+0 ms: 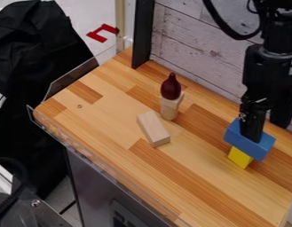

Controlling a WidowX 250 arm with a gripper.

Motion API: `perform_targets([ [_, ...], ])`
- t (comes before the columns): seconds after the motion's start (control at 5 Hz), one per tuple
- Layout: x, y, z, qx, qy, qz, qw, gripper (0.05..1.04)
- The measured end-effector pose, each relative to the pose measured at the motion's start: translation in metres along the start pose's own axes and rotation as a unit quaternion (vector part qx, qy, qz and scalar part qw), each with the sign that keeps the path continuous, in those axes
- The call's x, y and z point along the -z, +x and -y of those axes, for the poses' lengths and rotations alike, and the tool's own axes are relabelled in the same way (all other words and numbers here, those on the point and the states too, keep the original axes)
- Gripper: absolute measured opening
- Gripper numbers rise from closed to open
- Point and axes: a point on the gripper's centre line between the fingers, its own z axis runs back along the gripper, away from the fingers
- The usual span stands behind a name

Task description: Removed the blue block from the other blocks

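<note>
I next need to grab the blue block (254, 148) by its long body to remove it from the other blocks.
The black gripper (267, 131) hangs at the right side, open, its two fingers apart. Its left finger overlaps the top of the blue block (254, 148), and the other finger is farther right, toward the wall. The blue block lies across the yellow block (239, 158), which shows beneath its near side. Left of them, a plain wooden block (153, 129) lies flat on the table. Behind that one, an upright light wooden piece (170, 107) bears a dark red rounded piece (171, 87). Whether the gripper touches the blue block cannot be told.
The wooden table (106, 115) has a clear raised guard along its left and near edges. A whitewashed plank wall (195, 48) and a black post (142, 35) bound the far side. Black cloth (35, 57) hangs beyond the left edge.
</note>
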Motion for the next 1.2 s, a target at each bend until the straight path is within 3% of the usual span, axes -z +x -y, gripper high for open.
perform_targets([
  [0.4,0.01,0.01,-0.006,-0.027,0.008,-0.006,0.9996,0.984],
  [0.6,0.022,0.015,-0.001,-0.027,0.019,-0.007,0.9994,0.895],
  [0.8,0.025,0.016,0.001,-0.022,0.016,-0.007,0.9996,0.615],
  [1.2,0.025,0.015,0.003,-0.014,0.017,-0.005,0.9997,0.579],
])
